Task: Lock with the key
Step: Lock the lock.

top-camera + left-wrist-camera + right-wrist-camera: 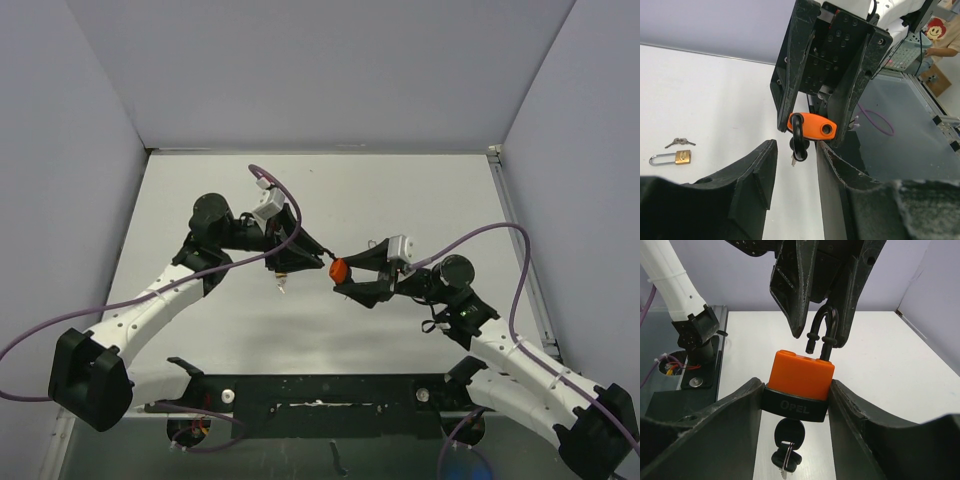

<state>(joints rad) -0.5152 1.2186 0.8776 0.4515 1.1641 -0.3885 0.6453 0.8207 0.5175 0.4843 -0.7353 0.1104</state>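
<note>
I will next use my left gripper to grab the padlock by its black shackle (822, 325), so the padlock's base and key stay free for locking.
An orange padlock (801, 375) with a black "OPEL" base is clamped between my right gripper's (796, 385) fingers, above the table. Its black shackle (822, 325) points at the left gripper, one end free of the body. A black-headed key (787, 432) sits in the base, with a second key hanging from it. My left gripper (819, 340) is open, its fingers straddling the shackle. In the left wrist view the padlock (812, 126) sits just beyond my open left gripper (796, 147). In the top view the padlock (339, 270) is mid-table between the left gripper (318, 262) and the right gripper (345, 275).
A small brass padlock (682, 157) and a pair of small keys (680, 142) lie on the white table to the left; the brass padlock also shows in the top view (281, 283). A black base plate (330, 395) runs along the near edge. Grey walls enclose the table.
</note>
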